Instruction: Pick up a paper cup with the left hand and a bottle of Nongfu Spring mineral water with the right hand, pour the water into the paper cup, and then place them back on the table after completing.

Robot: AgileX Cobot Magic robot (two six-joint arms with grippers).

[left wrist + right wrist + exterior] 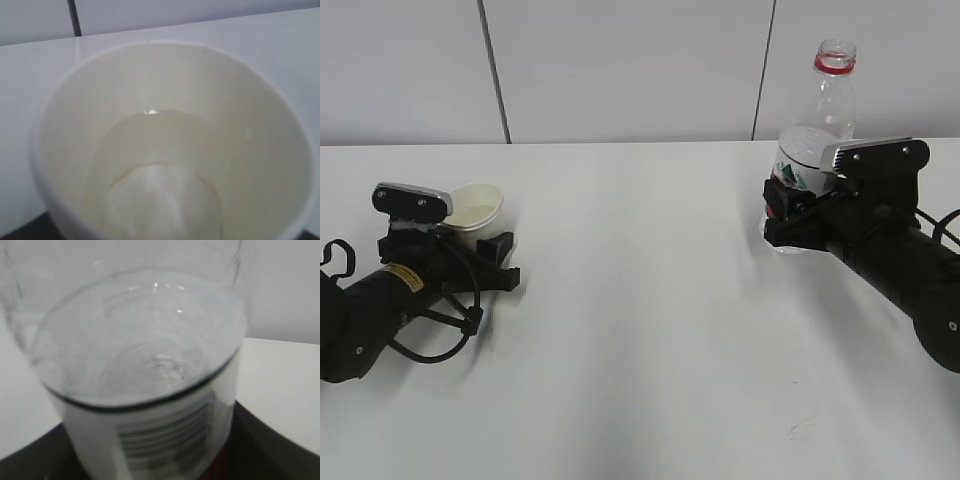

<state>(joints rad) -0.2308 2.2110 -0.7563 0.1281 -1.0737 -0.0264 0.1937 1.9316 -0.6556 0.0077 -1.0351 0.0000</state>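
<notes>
If my left gripper opened now, the cup would stand, since the paper cup's lower end is down at the white table.
The white paper cup [476,211] sits at the left of the table [640,330], leaning slightly, between the fingers of my left gripper [480,243], which is shut on it. In the left wrist view the cup [175,85] fills the frame and holds a shallow pool of clear water [150,145]. The uncapped clear bottle [817,130] with a red neck ring is held upright at the right, well above the table. My right gripper [788,212] is shut around its labelled lower body. In the right wrist view the bottle [145,340] fills the frame, with dark fingers [280,445] beside it.
A grey panelled wall [620,70] runs behind the table's far edge. Black cables [430,340] loop beside the left arm. The two arms are on either side of the white tabletop.
</notes>
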